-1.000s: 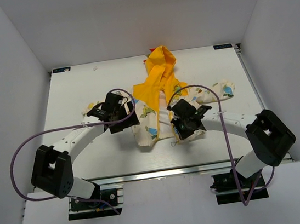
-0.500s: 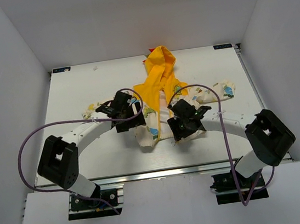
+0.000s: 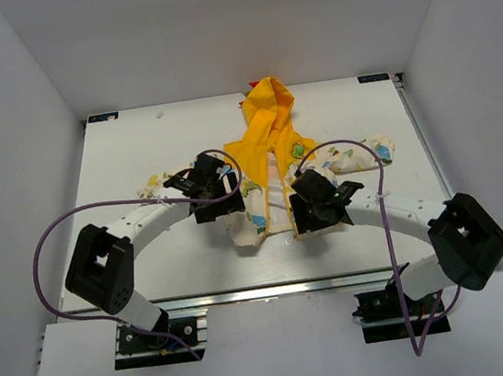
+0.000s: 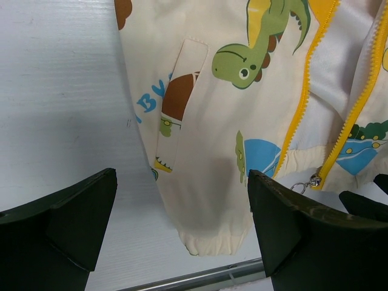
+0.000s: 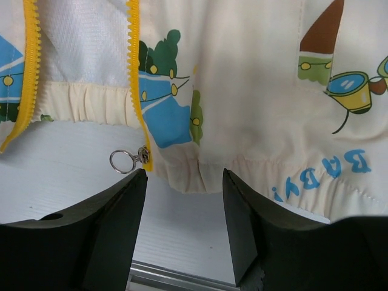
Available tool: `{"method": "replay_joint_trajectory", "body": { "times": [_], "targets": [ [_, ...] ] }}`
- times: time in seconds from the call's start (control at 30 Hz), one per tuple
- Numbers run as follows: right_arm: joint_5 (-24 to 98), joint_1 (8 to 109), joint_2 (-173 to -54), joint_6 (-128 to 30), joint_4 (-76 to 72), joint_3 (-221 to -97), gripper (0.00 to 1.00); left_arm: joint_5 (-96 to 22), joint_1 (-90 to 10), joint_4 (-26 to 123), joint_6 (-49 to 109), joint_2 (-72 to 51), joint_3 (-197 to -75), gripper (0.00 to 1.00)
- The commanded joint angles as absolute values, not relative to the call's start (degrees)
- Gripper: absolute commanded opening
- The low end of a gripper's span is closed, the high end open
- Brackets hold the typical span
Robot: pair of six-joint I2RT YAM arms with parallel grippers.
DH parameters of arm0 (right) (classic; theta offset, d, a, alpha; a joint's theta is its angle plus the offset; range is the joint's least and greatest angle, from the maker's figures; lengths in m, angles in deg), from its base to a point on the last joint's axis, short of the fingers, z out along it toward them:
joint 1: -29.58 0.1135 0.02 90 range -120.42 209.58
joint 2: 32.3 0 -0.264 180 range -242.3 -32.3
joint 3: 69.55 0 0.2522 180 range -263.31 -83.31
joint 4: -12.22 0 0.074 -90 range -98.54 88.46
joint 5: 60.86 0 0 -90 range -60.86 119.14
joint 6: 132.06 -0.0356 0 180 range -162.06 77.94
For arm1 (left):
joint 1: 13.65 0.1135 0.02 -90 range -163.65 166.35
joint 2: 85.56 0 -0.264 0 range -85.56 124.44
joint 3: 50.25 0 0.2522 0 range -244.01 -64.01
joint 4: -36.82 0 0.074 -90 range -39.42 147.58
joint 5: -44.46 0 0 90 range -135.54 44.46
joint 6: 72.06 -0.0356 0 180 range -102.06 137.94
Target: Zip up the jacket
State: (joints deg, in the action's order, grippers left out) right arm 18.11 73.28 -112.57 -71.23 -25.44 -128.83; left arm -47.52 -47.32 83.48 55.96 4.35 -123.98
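My fingers are above the cream hem and would miss it if I closed now. My right gripper needs to go lower first, then close on the hem.
The jacket (image 3: 271, 162) lies unzipped on the white table (image 3: 135, 148), its yellow hood (image 3: 270, 104) at the far end and its hem toward the arms. My left gripper (image 3: 219, 203) hovers wide open over the left front panel (image 4: 206, 121); the cream hem (image 4: 209, 239) shows between its fingers (image 4: 288, 224). My right gripper (image 3: 316, 213) stands open over the right panel's hem (image 5: 200, 173), nothing between its fingers (image 5: 115, 224). The silver ring pull (image 5: 123, 161) sits at the bottom of the yellow zipper strip (image 5: 134, 66), just off the left fingertip. The pull (image 4: 302, 185) also shows in the left wrist view.
A metal rail (image 3: 265, 290) runs along the table's near edge, close below the hem (image 5: 176, 274). White walls enclose the table on three sides. Purple cables (image 3: 62, 231) loop from both arms. The sleeves (image 3: 372, 151) spread to each side.
My right gripper has opened from shut and shifted slightly toward the near edge. My left gripper has moved right, onto the jacket's left panel.
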Motion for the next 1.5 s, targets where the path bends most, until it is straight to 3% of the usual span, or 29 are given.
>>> {"method": "replay_joint_trajectory", "body": {
  "times": [0.0, 1.13, 1.23, 1.3, 1.33, 1.4, 1.47],
  "targets": [
    [15.52, 74.14, -112.18, -73.0, -26.59, -130.07, 0.59, -48.36, -47.32, 83.18, 56.26, 2.16, -124.4, 0.98],
    [7.7, 78.62, -125.1, -83.89, -26.84, -130.42, 0.61, -49.23, -47.32, 82.83, 56.0, 0.05, -121.85, 0.98],
    [6.64, 79.06, -126.69, -85.74, -28.86, -130.07, 0.57, -50.2, -47.32, 83.36, 56.09, -0.22, -122.11, 0.98],
    [6.38, 79.23, -126.78, -86.27, -29.31, -129.11, 0.48, -50.38, -47.32, 83.45, 56.09, -0.39, -122.28, 0.98],
    [6.29, 79.32, -126.6, -86.62, -29.48, -128.32, 0.36, -50.47, -47.32, 83.53, 56.0, -0.57, -122.29, 0.98],
    [5.67, 79.32, -125.38, -87.32, -29.84, -127.52, 0.23, -50.9, -47.32, 83.62, 56.0, -0.48, -122.55, 0.98],
    [5.06, 79.32, -123.63, -86.98, -29.84, -126.82, 0.16, -50.99, -47.32, 83.89, 56.0, -0.31, -122.72, 0.98]
  ]
}}
